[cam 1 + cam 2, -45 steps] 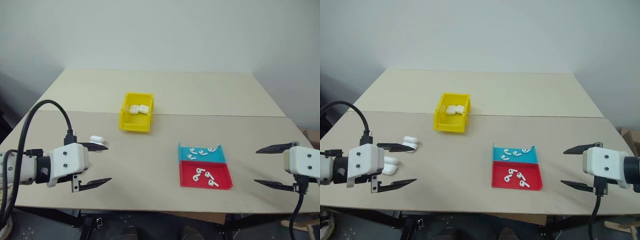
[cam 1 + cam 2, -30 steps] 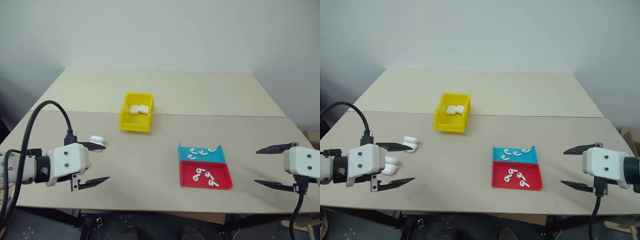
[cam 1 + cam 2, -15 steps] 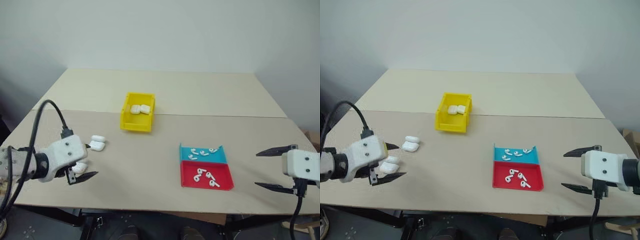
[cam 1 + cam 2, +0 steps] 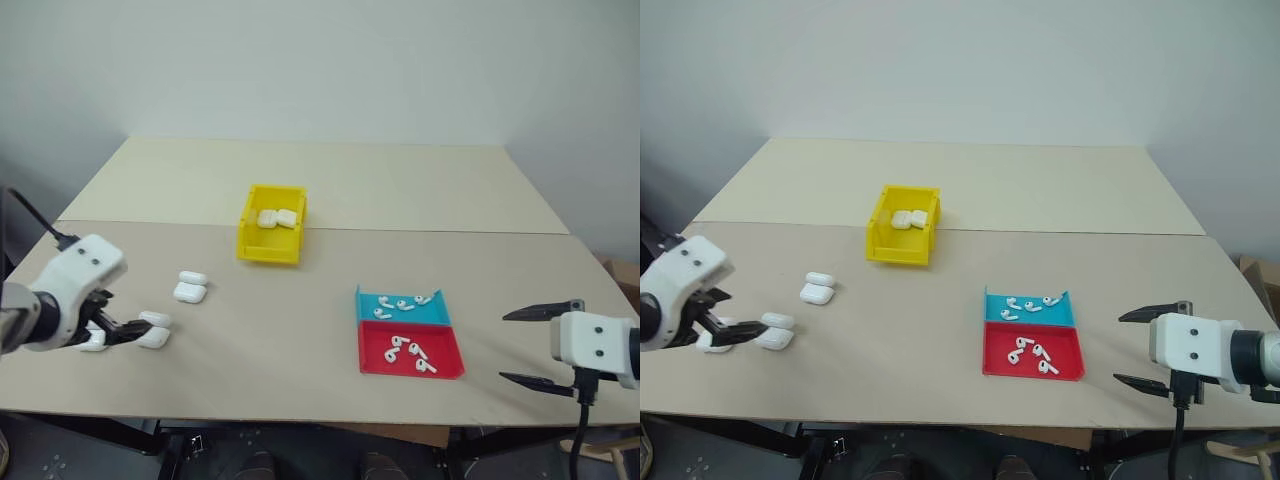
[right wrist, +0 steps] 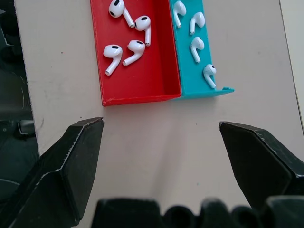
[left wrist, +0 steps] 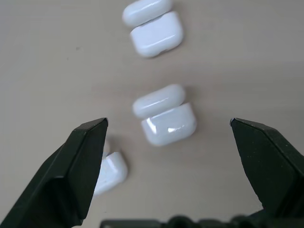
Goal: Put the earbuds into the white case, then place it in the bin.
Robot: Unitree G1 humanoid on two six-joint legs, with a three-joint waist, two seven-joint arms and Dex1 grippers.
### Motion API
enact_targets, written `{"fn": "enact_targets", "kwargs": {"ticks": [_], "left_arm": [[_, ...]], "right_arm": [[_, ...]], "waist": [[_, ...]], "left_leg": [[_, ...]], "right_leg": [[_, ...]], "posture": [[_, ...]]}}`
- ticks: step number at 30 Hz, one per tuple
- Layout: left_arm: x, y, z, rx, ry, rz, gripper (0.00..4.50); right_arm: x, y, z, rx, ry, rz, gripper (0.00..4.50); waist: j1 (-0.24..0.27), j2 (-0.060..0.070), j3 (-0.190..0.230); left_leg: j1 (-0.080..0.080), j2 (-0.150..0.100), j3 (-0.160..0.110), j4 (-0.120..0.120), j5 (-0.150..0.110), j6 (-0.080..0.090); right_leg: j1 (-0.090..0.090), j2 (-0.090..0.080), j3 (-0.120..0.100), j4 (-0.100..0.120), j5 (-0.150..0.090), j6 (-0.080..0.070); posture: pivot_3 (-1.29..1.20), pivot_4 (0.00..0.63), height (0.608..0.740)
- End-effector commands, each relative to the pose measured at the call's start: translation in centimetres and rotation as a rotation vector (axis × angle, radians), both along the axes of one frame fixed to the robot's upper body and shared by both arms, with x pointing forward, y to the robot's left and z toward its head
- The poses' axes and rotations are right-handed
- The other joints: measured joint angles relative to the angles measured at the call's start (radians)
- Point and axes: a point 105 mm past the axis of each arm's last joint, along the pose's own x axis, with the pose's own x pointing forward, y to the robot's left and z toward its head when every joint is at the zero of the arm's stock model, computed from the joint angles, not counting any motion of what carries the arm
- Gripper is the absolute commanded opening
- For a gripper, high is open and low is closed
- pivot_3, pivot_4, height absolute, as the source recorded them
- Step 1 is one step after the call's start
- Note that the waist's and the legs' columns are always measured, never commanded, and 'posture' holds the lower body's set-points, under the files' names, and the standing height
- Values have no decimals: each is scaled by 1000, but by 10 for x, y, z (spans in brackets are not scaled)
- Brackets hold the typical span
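My left gripper grabs the two short ends of the middle white case's body next, since the case's open lid blocks one of its long sides.
Three white cases with their lids open lie at the table's left front: one [image 6: 166,116] sits between the tips of my open left gripper [image 6: 167,121], apart from both fingers. A second case [image 6: 153,24] lies beyond it, and a third [image 6: 111,171] is half hidden by one finger. From the head view, my left gripper [image 4: 118,322] points down beside the nearest case [image 4: 154,331]. Several earbuds lie in the red tray [image 5: 142,90] and the blue tray [image 5: 216,90]. My open right gripper [image 5: 160,123] hangs empty just short of both trays. The yellow bin [image 4: 270,250] holds two white cases.
The trays [image 4: 445,370] sit one behind the other at the right front, the bin at mid table across a seam. A bare stretch of tabletop [image 4: 280,320] lies between the cases and the trays. The table's front edge runs just under both grippers.
My left gripper has swung out to the left and tipped downward over the cases, uncovering the ones it hid. The right gripper has sunk slightly and shifted a little to the left, still open.
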Motion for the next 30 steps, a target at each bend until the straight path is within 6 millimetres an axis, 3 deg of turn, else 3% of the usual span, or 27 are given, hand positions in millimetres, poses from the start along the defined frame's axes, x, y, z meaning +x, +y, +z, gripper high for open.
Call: {"fn": "enact_targets", "kwargs": {"ticks": [1,14,21,30], "left_arm": [[-1,9,-1,-18,98,80,4500],[21,20,-30,-130,278,258,4500],[36,11,-51,-191,313,284,4500],[43,12,-57,-167,314,318,4500]], "right_arm": [[0,3,-1,2,-15,4,4478],[-6,5,-8,5,-7,-28,4478],[-4,6,-9,0,-15,-40,4478],[-4,5,-9,-3,-21,-43,4478]], "waist": [[0,0,0],[5,-1,0],[4,-2,0],[5,-4,0]], "left_leg": [[0,0,0,0,0,0],[-2,-1,0,0,0,0],[-2,-1,-1,0,0,0],[-3,-1,-1,0,0,0]], "right_leg": [[0,0,0,0,0,0],[-1,0,0,0,0,0],[-1,0,0,1,0,0],[-1,0,-1,1,0,0]], "posture": [[0,150,740],[0,150,740],[0,150,740],[0,150,740]]}}
